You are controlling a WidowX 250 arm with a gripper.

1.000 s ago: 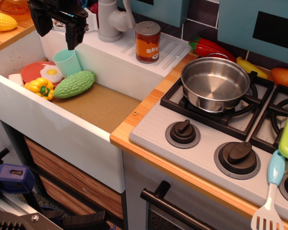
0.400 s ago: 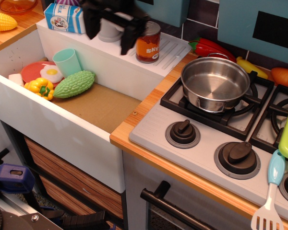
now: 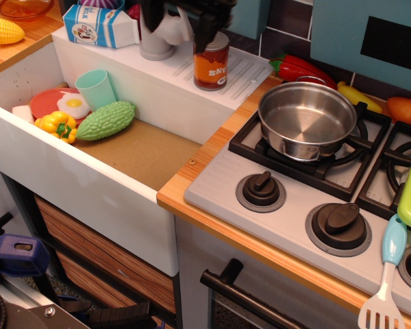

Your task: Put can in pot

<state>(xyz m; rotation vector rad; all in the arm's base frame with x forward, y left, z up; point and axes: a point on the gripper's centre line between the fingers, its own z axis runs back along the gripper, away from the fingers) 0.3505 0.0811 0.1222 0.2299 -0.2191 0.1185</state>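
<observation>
The can has to go in the pot [image 3: 307, 120], so my gripper will next grab the can around its upper body below the silver rim [image 3: 211, 59].
The can [image 3: 211, 66], with an orange label and silver rim, stands upright on the white ledge behind the sink. The shiny steel pot [image 3: 307, 120] sits empty on the left rear burner of the stove, to the right of the can. My black gripper [image 3: 180, 29] hangs at the top of the view, just above and left of the can and in front of the grey faucet [image 3: 155, 42]. Its fingers stand apart and hold nothing; the right finger [image 3: 207, 34] overlaps the can's top left edge.
A blue-and-white milk carton [image 3: 99, 26] lies on the ledge at left. In the sink [image 3: 144, 154] are a mint cup [image 3: 96, 88], a green gourd [image 3: 107, 120], a yellow pepper [image 3: 57, 126] and a fried egg [image 3: 72, 105]. A red pepper [image 3: 298, 67] lies behind the pot. A spatula [image 3: 389, 271] lies at the front right.
My gripper has moved right along the ledge, from above the mint cup, past the milk carton, to just beside the can. The carton is uncovered. The can and pot have not moved.
</observation>
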